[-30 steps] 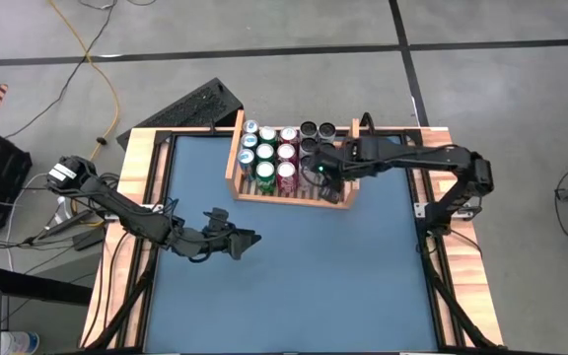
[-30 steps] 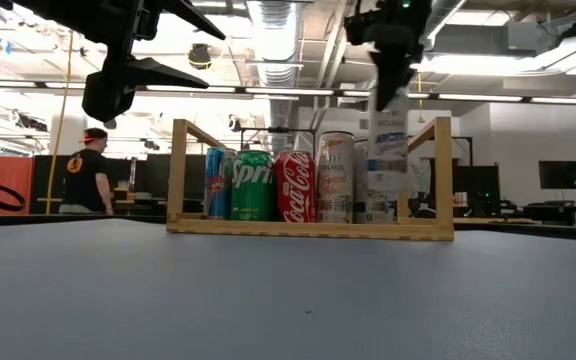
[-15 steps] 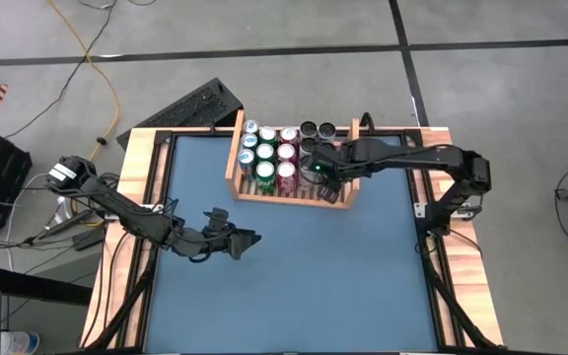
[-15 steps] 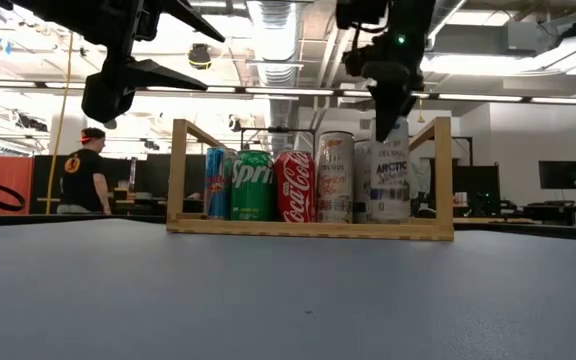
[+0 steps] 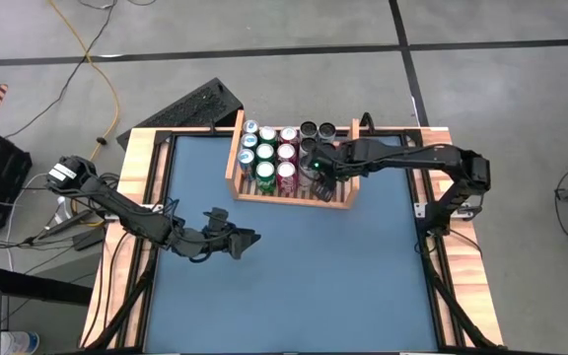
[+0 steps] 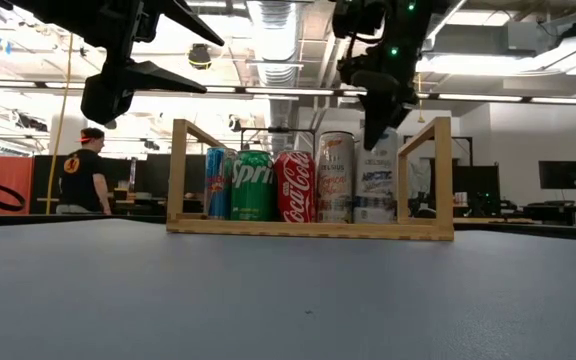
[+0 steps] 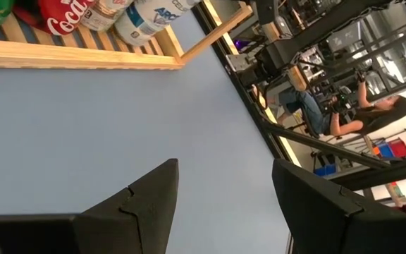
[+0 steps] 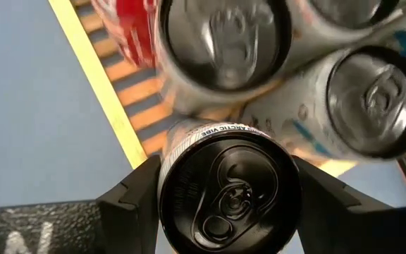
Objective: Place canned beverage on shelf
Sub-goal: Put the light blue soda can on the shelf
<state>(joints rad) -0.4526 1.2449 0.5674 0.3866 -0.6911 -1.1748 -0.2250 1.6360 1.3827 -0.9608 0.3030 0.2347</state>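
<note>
The white can's black top is about level with its neighbours, so the can would stand on the shelf's slats. I should open my right gripper.
The shelf [image 5: 235, 158] is a light wooden rack at the table's far middle, and its front rail [image 6: 308, 229] shows in the low view. It holds rows of upright cans [image 5: 276, 158]. My right gripper [image 5: 316, 176] reaches down over the front row's right end, shut on a white can with a black top [image 8: 228, 190]. This can [image 6: 376, 185] stands upright beside a tan can [image 6: 335, 178]. My left gripper [image 5: 251, 239] hovers open above the table's left half, well in front of the shelf, with nothing between its fingers [image 7: 146, 204]. My right gripper pinches the white can's upper side wall [image 8: 166, 166] between its two fingers [image 8: 136, 201], one on each side just under the rim. The fingers come from above, slanting down. The can stands upright, level with its neighbours; the front rail hides its bottom.
The shelf's raised side boards [image 6: 442, 170] stand close to the right of the held can. A dark keyboard-like object [image 5: 190, 106] lies beyond the table's far left corner. The blue table top [image 5: 294, 276] stretches out in front of the shelf. A person [image 6: 86, 170] stands in the room behind.
My right gripper has gone down and a little toward the table's left edge with the white can. The can was raised above the front row and now stands at the same height as the other cans, next to the tan one.
</note>
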